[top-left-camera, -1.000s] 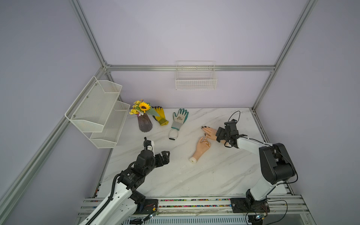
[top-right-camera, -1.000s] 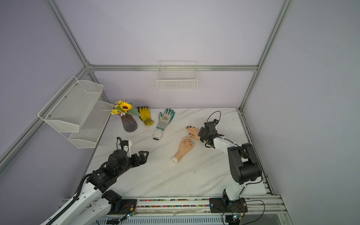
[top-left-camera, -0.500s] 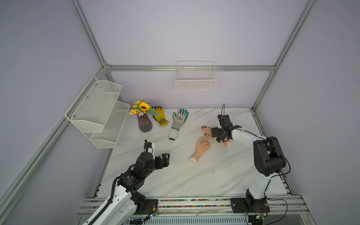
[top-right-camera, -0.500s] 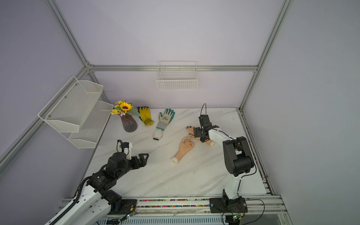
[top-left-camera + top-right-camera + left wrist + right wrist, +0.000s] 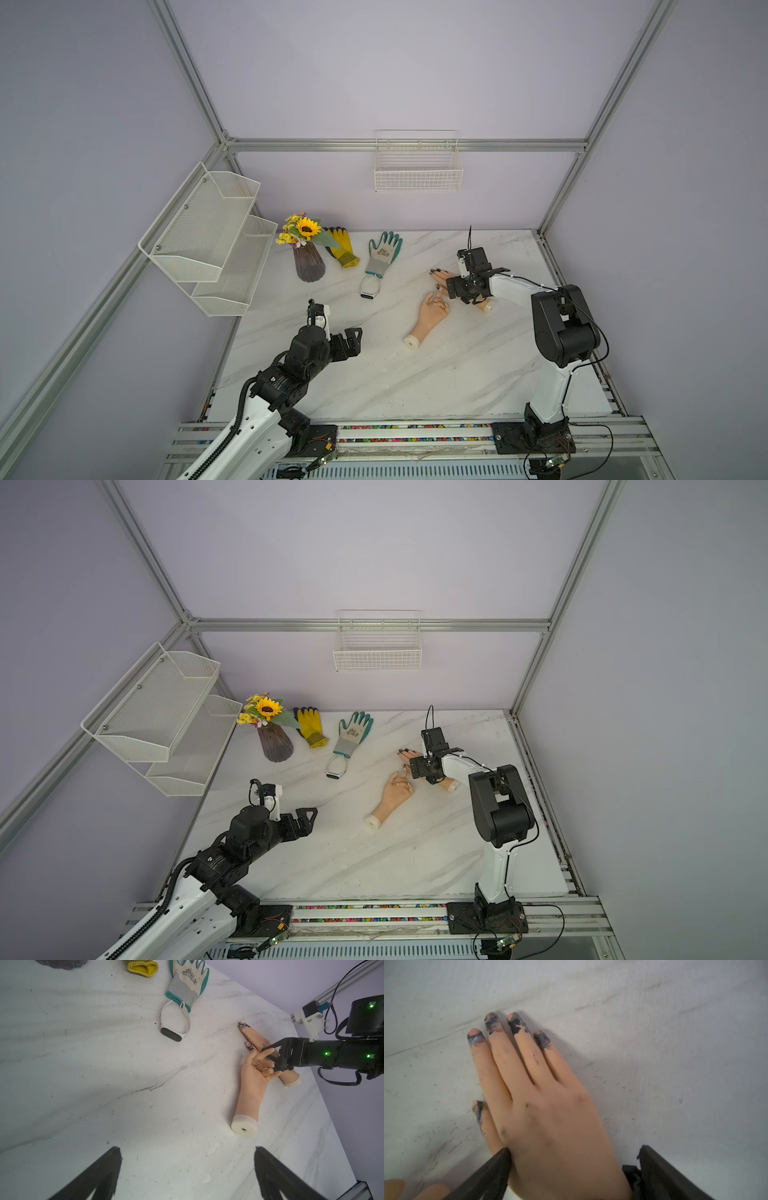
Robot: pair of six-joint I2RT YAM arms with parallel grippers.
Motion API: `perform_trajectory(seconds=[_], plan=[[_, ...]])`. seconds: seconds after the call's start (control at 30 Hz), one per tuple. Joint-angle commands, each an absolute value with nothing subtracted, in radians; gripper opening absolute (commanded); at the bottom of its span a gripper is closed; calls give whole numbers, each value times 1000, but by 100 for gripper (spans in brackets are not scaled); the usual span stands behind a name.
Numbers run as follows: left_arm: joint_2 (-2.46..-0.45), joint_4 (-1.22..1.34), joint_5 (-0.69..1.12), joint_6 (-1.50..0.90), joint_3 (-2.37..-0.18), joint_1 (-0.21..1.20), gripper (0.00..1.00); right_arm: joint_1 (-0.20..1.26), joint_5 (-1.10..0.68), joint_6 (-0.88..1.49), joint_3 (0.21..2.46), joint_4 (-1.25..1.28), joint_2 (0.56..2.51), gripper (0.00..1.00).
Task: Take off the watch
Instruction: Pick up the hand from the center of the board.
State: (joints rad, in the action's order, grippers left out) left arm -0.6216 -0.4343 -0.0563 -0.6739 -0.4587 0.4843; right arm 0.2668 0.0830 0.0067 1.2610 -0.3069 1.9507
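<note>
My right gripper must move about 2 cm outward and come down about 1 cm before closing on the hand: one gripper finger overlaps the hand's thumb side from above in the right wrist view.
Two mannequin hands lie on the marble table. My right gripper (image 5: 455, 289) (image 5: 575, 1149) is open, its jaws astride the back of the hand with dark-painted nails (image 5: 550, 1115) (image 5: 440, 275); one finger touches its thumb side. A dark piece shows by that wrist, and I cannot tell what it is. The bare hand (image 5: 432, 313) (image 5: 251, 1084) lies just in front, palm up. A white-strapped watch (image 5: 367, 296) (image 5: 171, 1034) lies on the table, its looped strap at the green glove's cuff. My left gripper (image 5: 353, 340) (image 5: 187, 1149) hovers open and empty over the front left of the table.
A green-and-white glove (image 5: 384, 251), a yellow glove (image 5: 340, 249) and a vase with a sunflower (image 5: 308, 262) sit along the back. A wire basket (image 5: 417, 170) hangs on the back wall. A two-tier mesh shelf (image 5: 208, 237) juts over the left edge.
My right gripper swung leftward from beside the painted-nail hand to over its back. The left arm has barely moved.
</note>
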Motion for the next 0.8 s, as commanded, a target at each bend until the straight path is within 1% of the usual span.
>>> perform_trajectory(seconds=[0.0,0.07,0.1,0.23,0.3,0.37,0.43,0.6,0.77], plan=[[-624,-409,-57,-652,-474,476,100,291,91,-1,1254,-398,2098,97],[-626,-409,-58,-654,-477,476,100,290,38,-3,1263,-372,2109,95],[-625,-411,-58,-655,-479,476,100,292,25,-3,1262,-364,2108,93],[-632,-423,-67,-656,-497,476,100,292,45,14,1263,-360,2129,78],[-637,-420,-68,-660,-503,476,100,291,60,32,1272,-352,2137,61],[-648,-417,-62,-664,-510,476,100,291,71,55,1267,-332,2125,55],[-664,-418,-57,-665,-522,476,100,291,65,75,1253,-292,2095,45],[-714,-398,-20,-687,-575,476,100,292,-12,111,1194,-163,1956,33],[-811,-341,43,-722,-651,476,100,274,-82,168,1142,-47,1836,19]])
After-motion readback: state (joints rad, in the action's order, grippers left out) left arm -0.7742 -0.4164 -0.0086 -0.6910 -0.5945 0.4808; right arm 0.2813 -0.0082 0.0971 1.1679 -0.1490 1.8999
